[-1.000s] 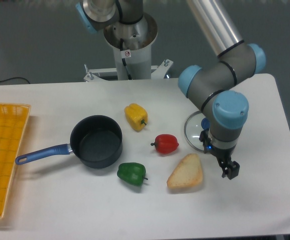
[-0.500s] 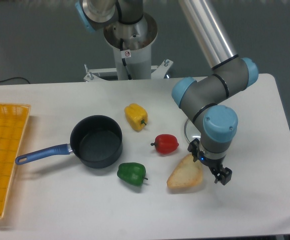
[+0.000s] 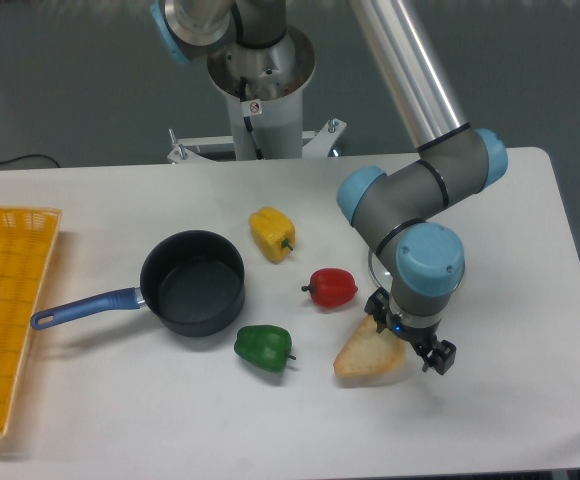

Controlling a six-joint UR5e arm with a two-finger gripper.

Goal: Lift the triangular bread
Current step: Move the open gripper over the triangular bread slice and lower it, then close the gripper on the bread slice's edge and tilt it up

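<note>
The triangular bread (image 3: 363,356) needs to be picked up, so my gripper should next grab its golden crust edge (image 3: 397,338).
The triangular bread (image 3: 363,356) lies flat on the white table, front right of centre, pale tan with a golden crust. My gripper (image 3: 407,335) points down over its right end, covering that part. The jaws are open, with one finger (image 3: 376,308) at the bread's upper edge and the other finger (image 3: 441,358) past its right side. I cannot tell whether the fingers touch the bread.
A red pepper (image 3: 332,288) sits just up-left of the bread, and a green pepper (image 3: 264,347) lies to its left. A yellow pepper (image 3: 272,233), a dark pan (image 3: 192,283) with a blue handle and a yellow basket (image 3: 5,310) lie further left. A glass lid (image 3: 374,268) shows behind the arm.
My gripper has moved left and slightly down, from beside the bread's right end to over it. The bread and other objects have not moved.
</note>
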